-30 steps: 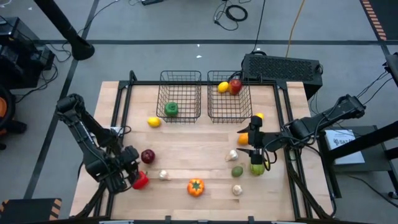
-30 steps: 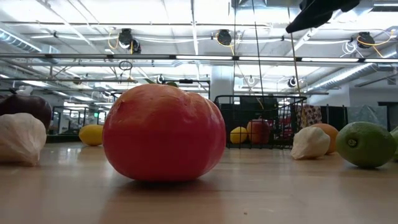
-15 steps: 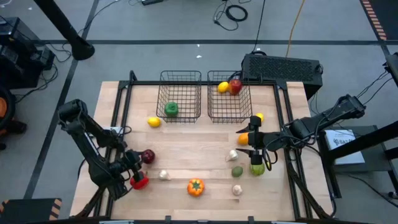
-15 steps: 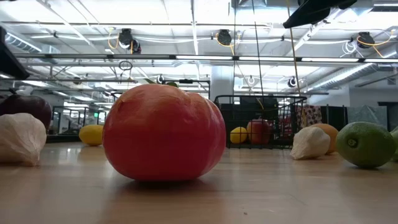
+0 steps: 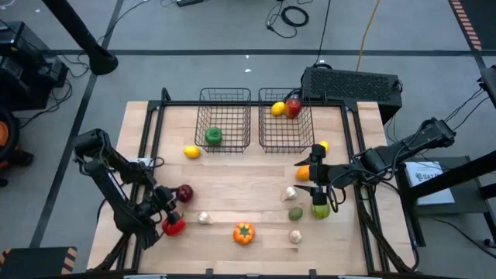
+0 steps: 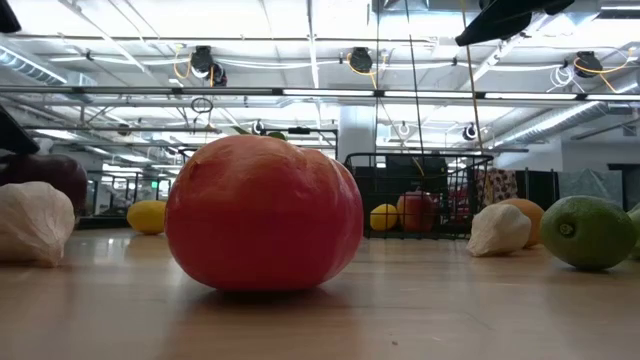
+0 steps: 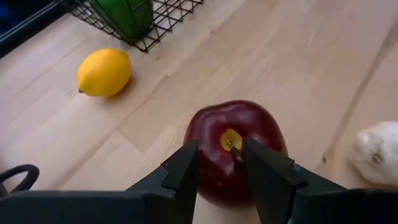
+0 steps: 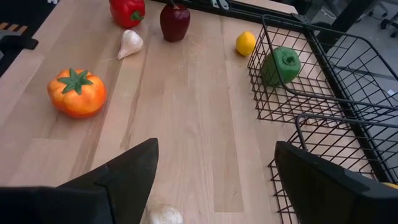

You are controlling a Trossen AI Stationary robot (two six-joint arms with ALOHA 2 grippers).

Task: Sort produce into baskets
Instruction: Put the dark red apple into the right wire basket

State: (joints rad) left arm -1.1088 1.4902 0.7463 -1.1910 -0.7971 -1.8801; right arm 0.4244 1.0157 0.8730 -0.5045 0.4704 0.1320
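My left gripper should close now, and it would hold the dark red apple. Both fingers reach to the yellow hollow point(image 7: 230, 135) on either side of the stem point(image 7: 232, 147).
A dark red apple point(image 7: 235, 149) rests on the table at the near left, stem up. My left gripper point(image 7: 221, 165) is low just before it, fingers a little apart and pointing at the apple's top. A red pepper point(image 5: 174, 225) lies beside that gripper. The left basket point(image 5: 225, 118) holds a green pepper point(image 5: 213, 136). The right basket point(image 5: 285, 122) holds a lemon point(image 5: 277, 108) and a red apple point(image 5: 294, 107). My right gripper point(image 8: 214, 186) hangs wide open above the table's right side, nothing between its fingers.
Loose on the table are a lemon point(image 5: 191, 152), a whitish bulb point(image 5: 204, 218), an orange tomato point(image 5: 243, 232), an orange point(image 5: 304, 172) and green pieces point(image 5: 295, 213). A black box point(image 5: 353, 85) stands behind the right basket. Bare wood lies mid-table.
My left gripper has come down toward the table and tipped further downward, drawing close to the dark red apple. Its finger gap looks the same. The produce has stayed where it was.
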